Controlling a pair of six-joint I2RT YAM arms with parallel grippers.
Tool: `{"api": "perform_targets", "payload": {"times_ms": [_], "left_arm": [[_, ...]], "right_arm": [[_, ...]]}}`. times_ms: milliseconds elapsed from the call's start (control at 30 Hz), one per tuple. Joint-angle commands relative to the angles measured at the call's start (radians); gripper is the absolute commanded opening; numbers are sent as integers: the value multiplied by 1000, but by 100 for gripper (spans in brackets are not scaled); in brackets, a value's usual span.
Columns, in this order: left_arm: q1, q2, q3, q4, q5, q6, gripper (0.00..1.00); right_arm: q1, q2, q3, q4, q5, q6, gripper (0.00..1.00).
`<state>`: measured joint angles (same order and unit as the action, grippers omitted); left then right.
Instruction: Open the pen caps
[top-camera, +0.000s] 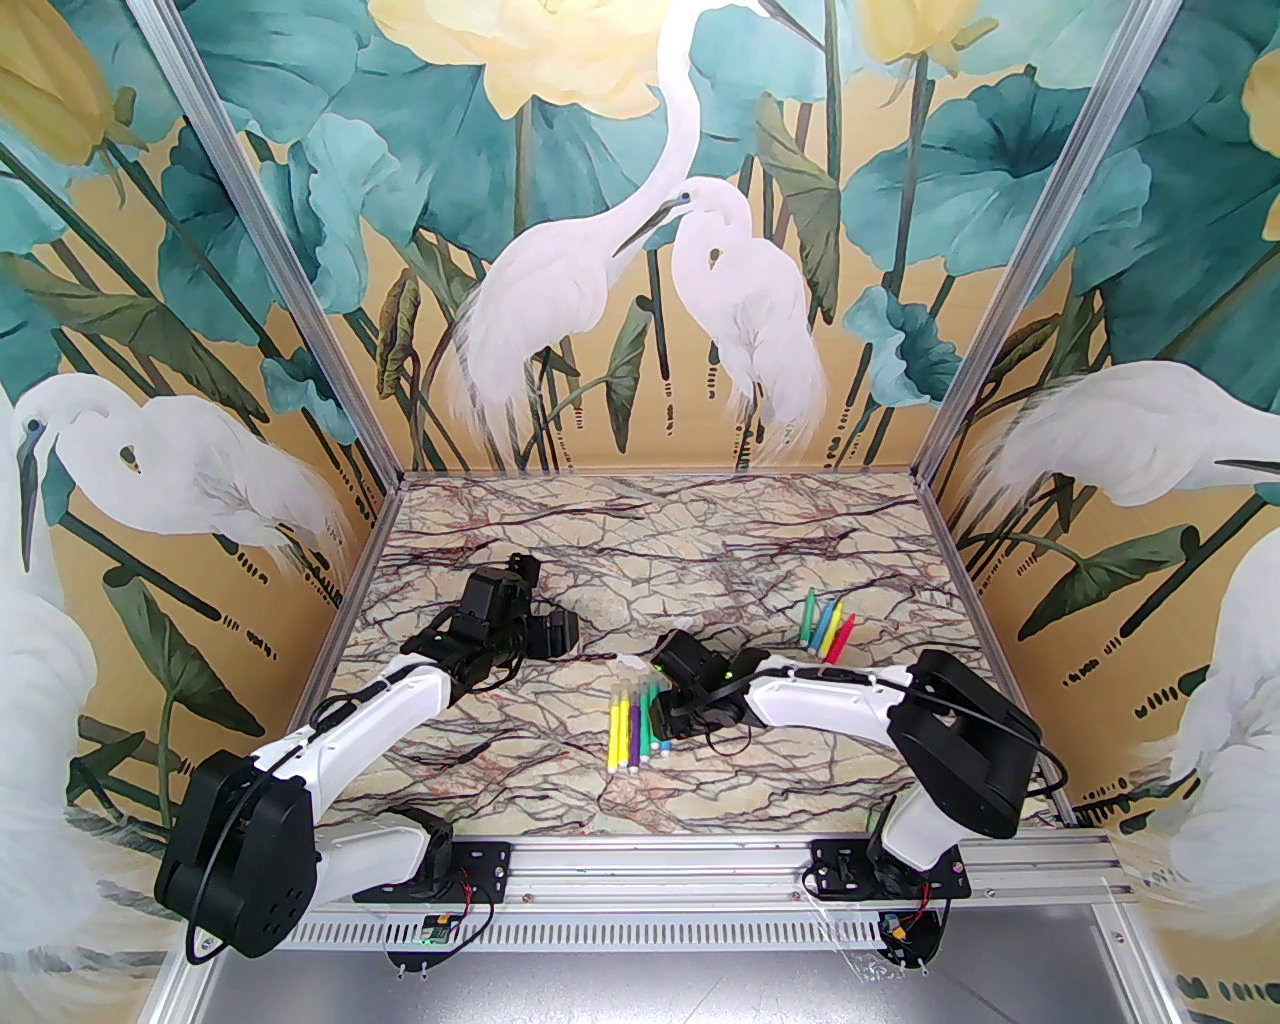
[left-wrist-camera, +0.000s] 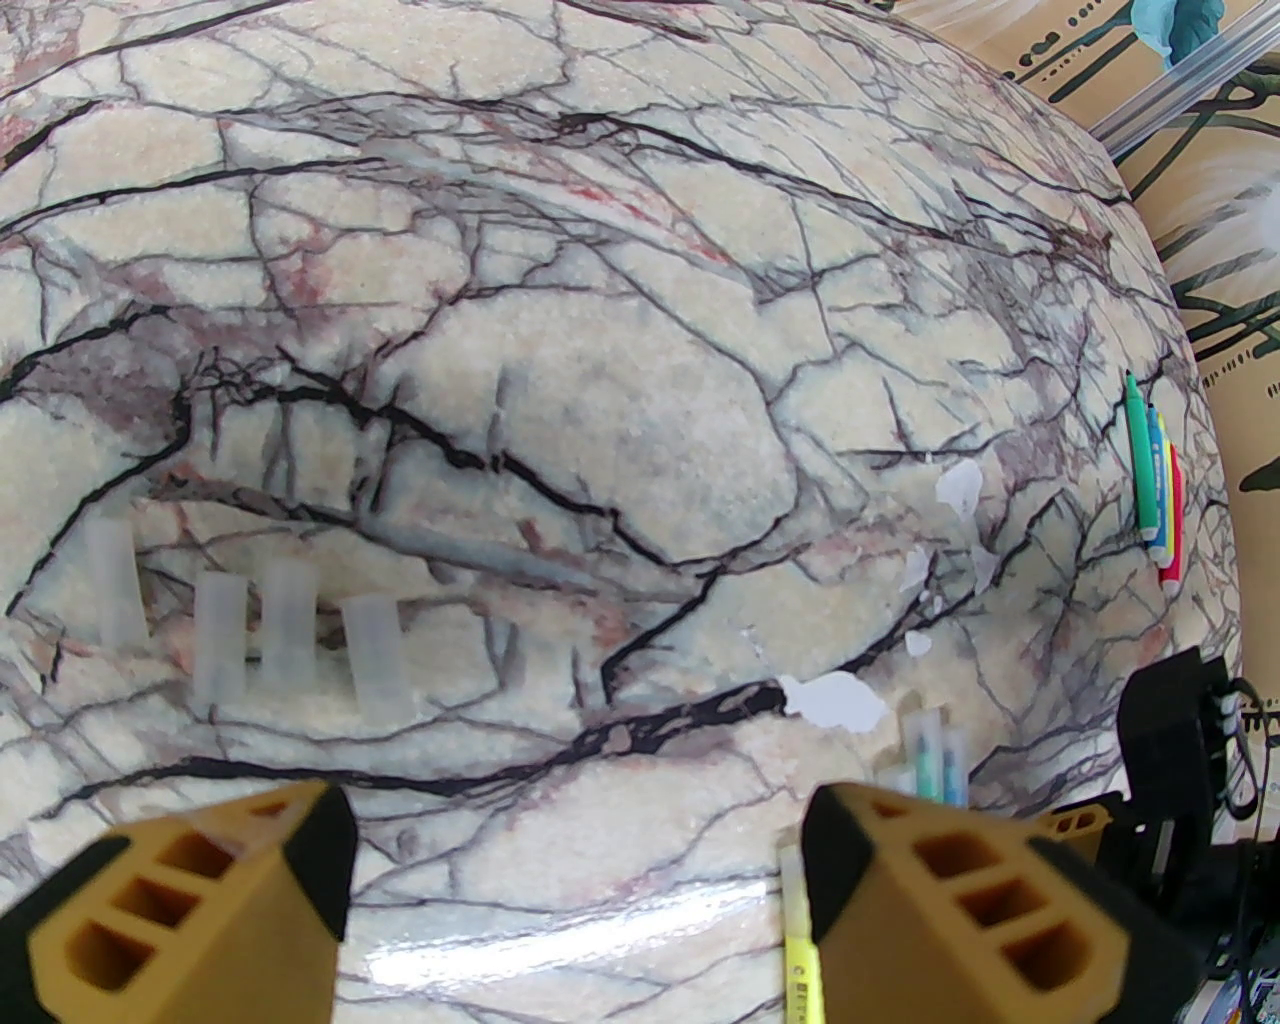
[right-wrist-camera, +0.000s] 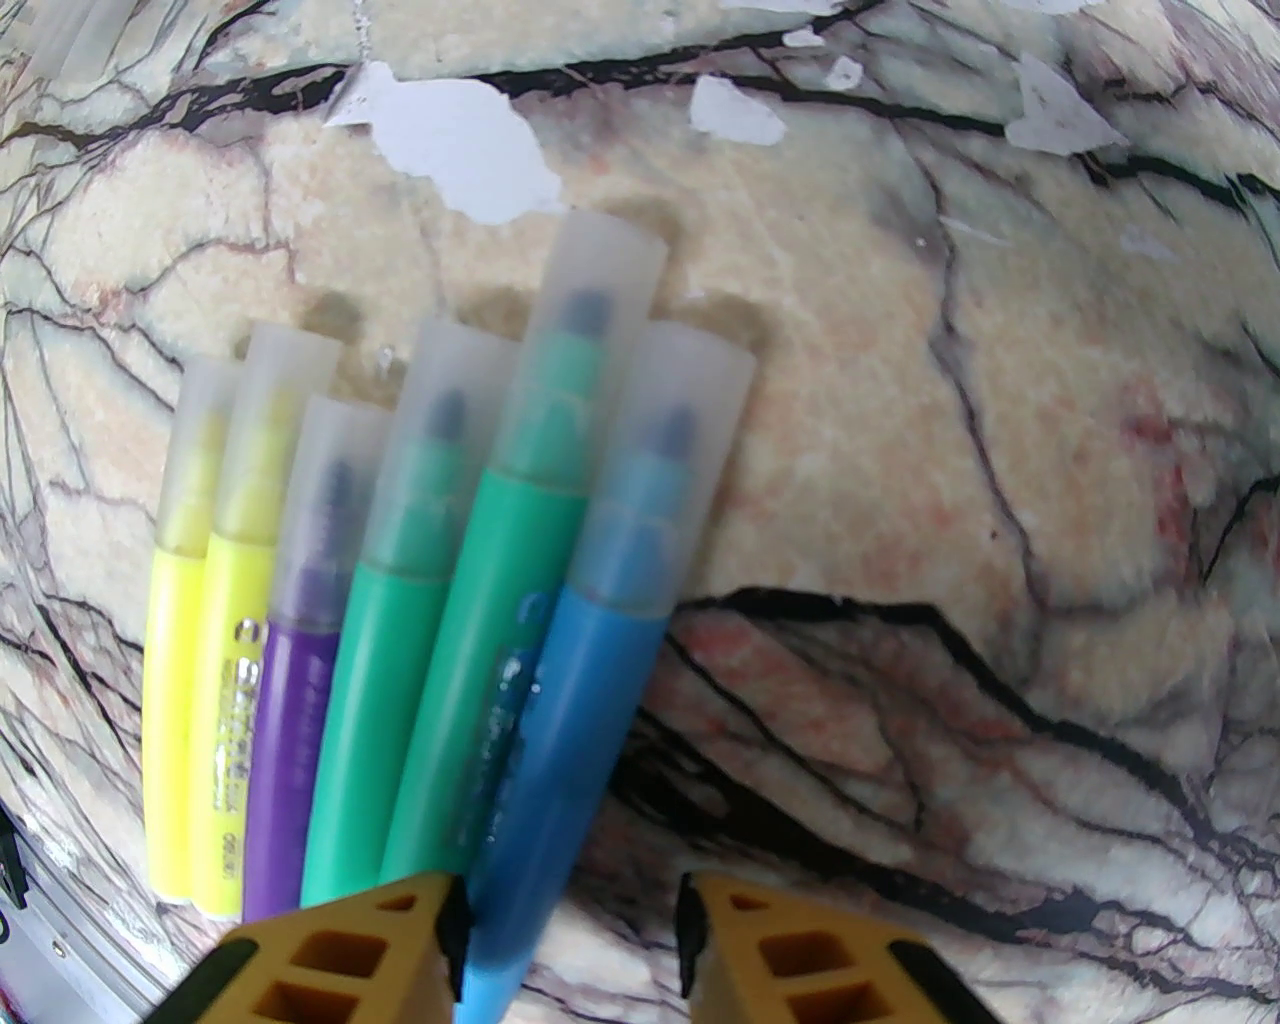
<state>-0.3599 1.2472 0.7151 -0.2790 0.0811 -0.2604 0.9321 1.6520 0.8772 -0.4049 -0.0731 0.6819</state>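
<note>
I should grab the blue pen (right-wrist-camera: 570, 720) by its body with my right gripper next, so its see-through cap stays free for my left gripper to open.
Several capped pens lie side by side: two yellow (right-wrist-camera: 205, 690), a purple (right-wrist-camera: 290, 740), two green (right-wrist-camera: 500, 620) and a blue pen (right-wrist-camera: 570, 720). Each still wears its pale see-through pen cap (right-wrist-camera: 665, 470). My right gripper (right-wrist-camera: 568, 890) is low over them and open, and the blue pen's body lies between its fingers, against the left one. From above the same row (top-camera: 630, 725) sits just left of the right gripper (top-camera: 662, 712). Several loose pen caps (left-wrist-camera: 285, 640) rest on the table ahead of my left gripper (left-wrist-camera: 575, 815), which is open and holds nothing.
A second bunch of uncapped pens (top-camera: 828, 625) lies toward the back right, also visible in the left wrist view (left-wrist-camera: 1155, 480). White worn patches (right-wrist-camera: 450, 140) mark the marble table (top-camera: 700, 540) near the capped row. Walls close in the back and both sides.
</note>
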Motion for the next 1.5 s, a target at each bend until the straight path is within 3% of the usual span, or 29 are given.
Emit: {"api": "perform_targets", "payload": {"times_ms": [0,467,967,1467], "left_arm": [[-1,-22,-8,11,-12,16,78],[-2,-39,-14,11,-6,20,78],[-2,-61,-24,8,-3,13,79],[-1,-57,-22,12,27,16,79]], "right_arm": [[12,25,38,-39,41,17,40],[34,49,93,-195,195,32,38],[47,108,132,-211,195,-5,35],[47,124,144,-221,224,-10,22]]}}
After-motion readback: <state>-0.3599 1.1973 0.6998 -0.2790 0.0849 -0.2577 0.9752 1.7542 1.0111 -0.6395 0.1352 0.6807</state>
